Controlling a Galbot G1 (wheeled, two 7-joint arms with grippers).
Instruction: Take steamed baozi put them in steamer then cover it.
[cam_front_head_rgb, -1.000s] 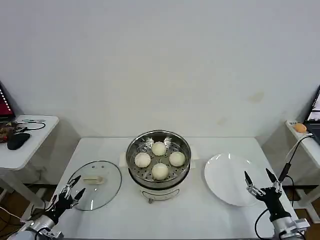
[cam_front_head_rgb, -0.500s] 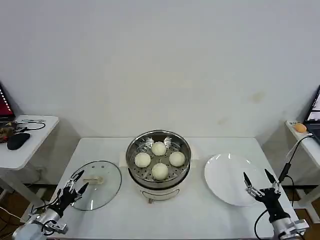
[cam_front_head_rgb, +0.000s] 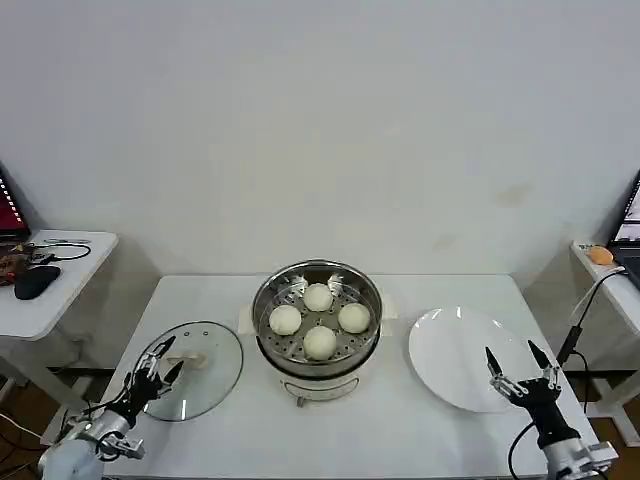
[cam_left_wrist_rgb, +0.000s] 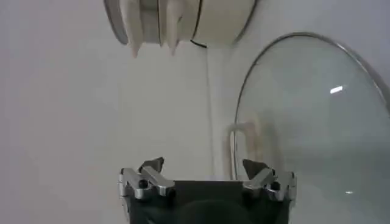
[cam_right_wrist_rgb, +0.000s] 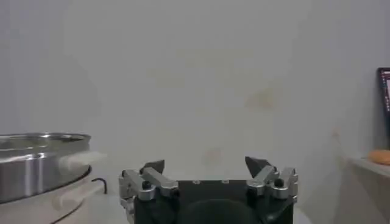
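Note:
The glass of the cover (cam_front_head_rgb: 205, 375) lies flat and wide on the tabletop, so my left gripper should grab the cover by its raised cream handle (cam_front_head_rgb: 187, 360) next.
The steamer (cam_front_head_rgb: 317, 320), a shiny steel pot on a cream base, stands mid-table with several off-white baozi (cam_front_head_rgb: 319, 342) on its perforated tray. The cover (cam_front_head_rgb: 205, 375), a glass lid with a cream handle (cam_front_head_rgb: 188, 359), lies flat on the table left of the steamer. My left gripper (cam_front_head_rgb: 168, 356) is open over the cover's near-left edge, close to the handle. In the left wrist view the cover (cam_left_wrist_rgb: 304, 122) and its handle (cam_left_wrist_rgb: 244, 146) lie just ahead of the open left gripper (cam_left_wrist_rgb: 203, 165). My right gripper (cam_front_head_rgb: 510, 352) hovers open and empty. The right wrist view shows the right gripper (cam_right_wrist_rgb: 206, 163) and the steamer (cam_right_wrist_rgb: 36, 164).
A bare white plate (cam_front_head_rgb: 450, 345) lies right of the steamer, under my right gripper. A small side table with a black mouse (cam_front_head_rgb: 35, 282) stands at the left. Another at the right holds an orange object (cam_front_head_rgb: 600, 255). A cable (cam_front_head_rgb: 580, 320) hangs near the right arm.
My left gripper has moved forward and right onto the cover's edge, towards its handle. The right gripper has barely shifted.

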